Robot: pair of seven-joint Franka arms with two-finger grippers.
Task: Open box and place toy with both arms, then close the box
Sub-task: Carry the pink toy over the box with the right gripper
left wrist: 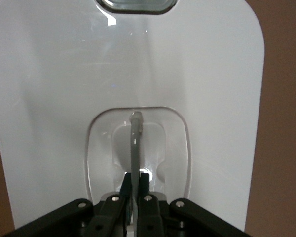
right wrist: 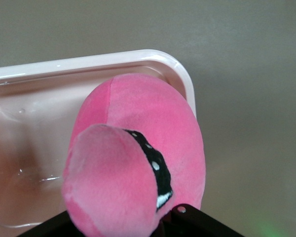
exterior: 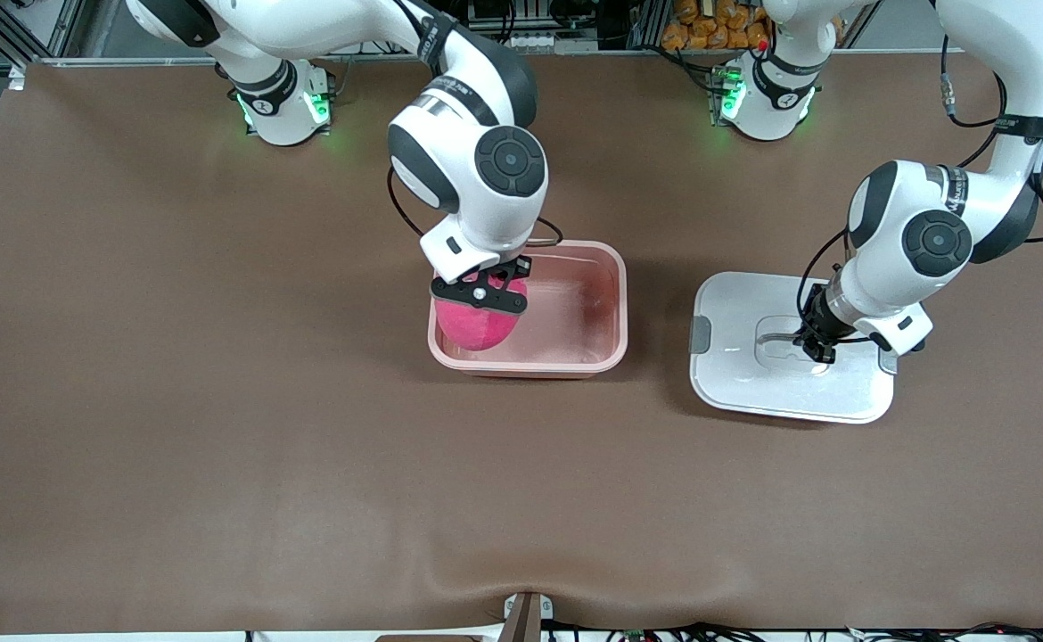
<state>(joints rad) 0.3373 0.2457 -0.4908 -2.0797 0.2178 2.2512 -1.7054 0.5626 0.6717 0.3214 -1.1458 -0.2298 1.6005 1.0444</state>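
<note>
The pink plush toy still hangs above the box's end rim (right wrist: 184, 78), so my right gripper keeps hold of the toy until it is lower inside.
The pale pink box (exterior: 618, 299) stands open mid-table, its rim (right wrist: 89, 61) also in the right wrist view. My right gripper (exterior: 484, 298) is shut on the bright pink plush toy (exterior: 477, 330), which hangs over the box's end toward the right arm. The toy (right wrist: 138, 143) hides the fingers. The white lid (exterior: 735, 379) lies flat on the table beside the box, toward the left arm's end. My left gripper (exterior: 817, 349) is down on its recessed centre. Its fingers (left wrist: 144, 178) are shut on the thin grey handle (left wrist: 135, 143) of the lid (left wrist: 64, 98).
A brown cover (exterior: 218, 428) spreads over the whole table, with a small fold (exterior: 521, 584) at the edge nearest the front camera. Grey clips (exterior: 700, 333) sit on the lid's short sides. Both green-lit arm bases (exterior: 285, 107) stand along the edge farthest from the front camera.
</note>
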